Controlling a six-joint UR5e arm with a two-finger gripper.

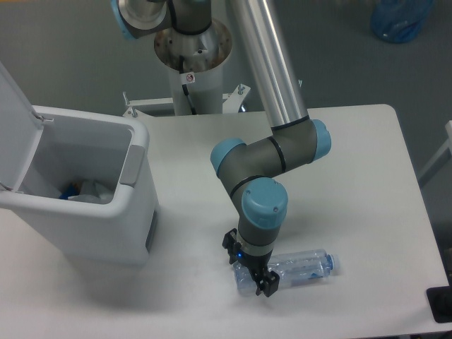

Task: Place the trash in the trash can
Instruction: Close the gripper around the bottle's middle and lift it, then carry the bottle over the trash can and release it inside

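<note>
The trash needs to go in the trash can, so my gripper will grab the clear plastic bottle (302, 266) by its base end (247, 280) next.
A clear bluish plastic bottle (302, 266) lies on its side near the table's front edge, cap pointing right. My gripper (248, 266) is down over the bottle's left end. It is open, with one black finger (230, 244) behind the bottle and the other in front. The white trash can (138, 201) stands at the left with its lid (14, 120) swung up. Inside it lies a crumpled white wrapper (93, 191) beside something blue.
The arm's pedestal (192, 53) rises behind the table. A blue bag (400, 18) sits on the floor at the top right. A black object (441, 304) pokes in at the bottom right corner, past the table's right edge.
</note>
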